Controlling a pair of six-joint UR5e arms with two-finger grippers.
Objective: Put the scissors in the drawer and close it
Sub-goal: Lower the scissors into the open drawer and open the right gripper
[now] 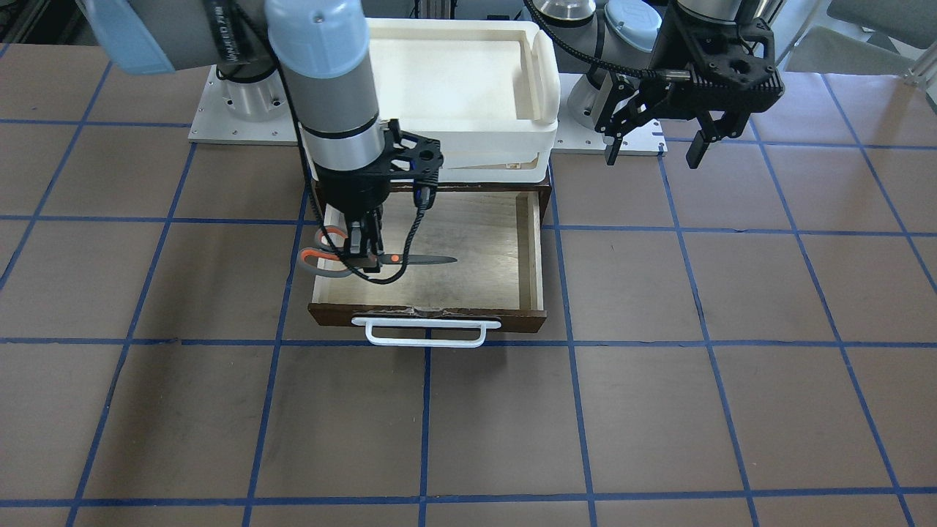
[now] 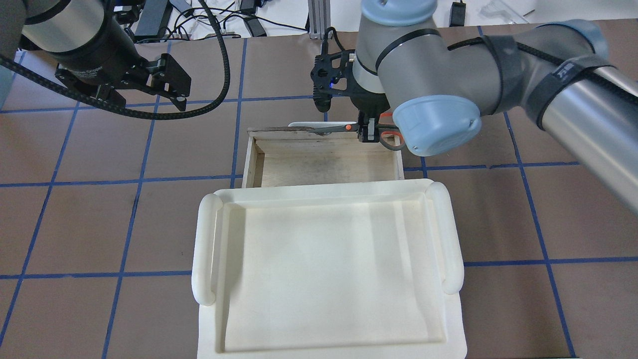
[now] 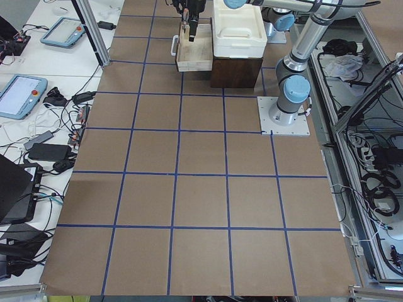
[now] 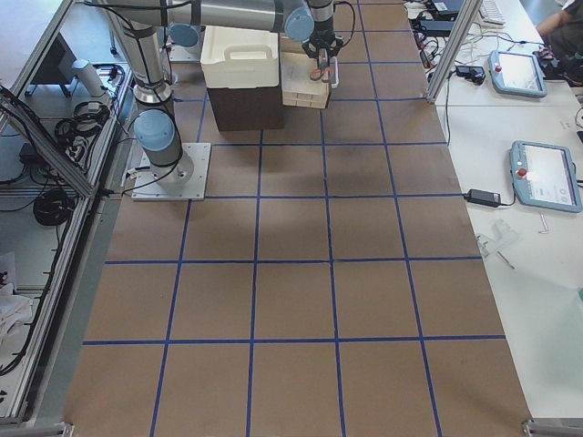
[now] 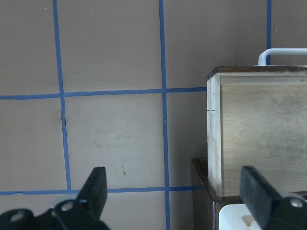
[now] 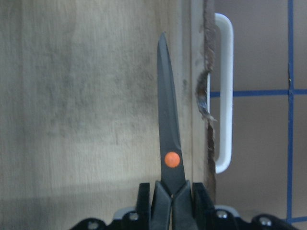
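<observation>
My right gripper should stay closed on the scissors point(image 1: 410, 258) from here until they are low inside the drawer, since the grey handles stick out past the drawer's side point(image 1: 318, 291). It needs to move about 7 cm across, toward the middle of the drawer, and about 9 cm down first, and only then let go.
The scissors point(image 1: 410, 258) have grey handles lined orange, an orange pivot dot and dark blades. My right gripper point(image 1: 364, 256) is shut on them just behind the pivot and holds them level above the open drawer point(image 1: 468, 234), blades along its front wall. In the right wrist view the scissors point(image 6: 169, 139) point away from the gripper point(image 6: 171, 203), next to the white bar handle point(image 6: 224, 91). In the overhead view the scissors point(image 2: 335, 128) hang over the drawer's front edge point(image 2: 279, 130). My left gripper point(image 1: 654, 157) is open and empty, off to the drawer's side; its fingers point(image 5: 96, 187) frame bare table.
A white plastic tray point(image 1: 538, 80) sits on the dark brown cabinet point(image 3: 236, 69) behind the drawer. The drawer's pale floor point(image 6: 72, 96) holds nothing. The brown table with blue grid lines point(image 1: 659, 410) spreads all around.
</observation>
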